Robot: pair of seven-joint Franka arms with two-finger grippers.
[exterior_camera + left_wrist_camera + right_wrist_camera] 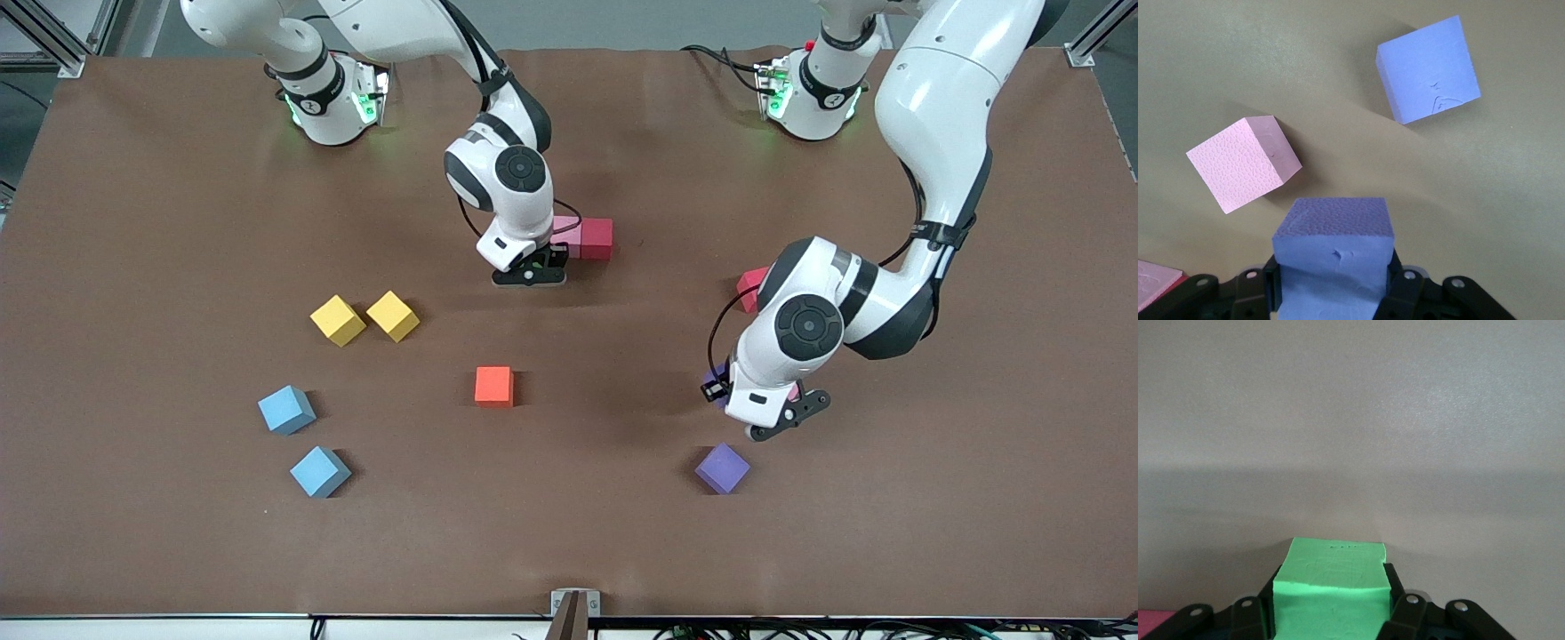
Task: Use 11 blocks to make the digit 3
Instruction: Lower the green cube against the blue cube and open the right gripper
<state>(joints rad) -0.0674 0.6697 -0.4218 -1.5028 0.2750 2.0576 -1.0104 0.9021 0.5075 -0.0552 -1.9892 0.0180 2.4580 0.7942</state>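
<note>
The green block's lower edge (1338, 541) touches its shadow on the tabletop, so my right gripper will let go of the green block.
My right gripper (531, 274) (1331, 603) is shut on a green block (1331, 587). It hangs low over the table beside a pink block (566, 233) that touches a red block (597, 238). My left gripper (787, 418) (1333, 287) is shut on a purple block (1333, 233), above a pink block (1241, 163) on the table. A second purple block (722, 468) (1428, 70) lies nearer the front camera. On the table also lie an orange block (493, 386), two light blue blocks (286, 409) (320, 471), and a red block (749, 289) half hidden by the left arm.
Two yellow cubes (338, 320) (392, 316) sit side by side toward the right arm's end, farther from the front camera than the light blue blocks. A brown mat (933, 533) covers the table. A small bracket (574, 606) sits at the table's front edge.
</note>
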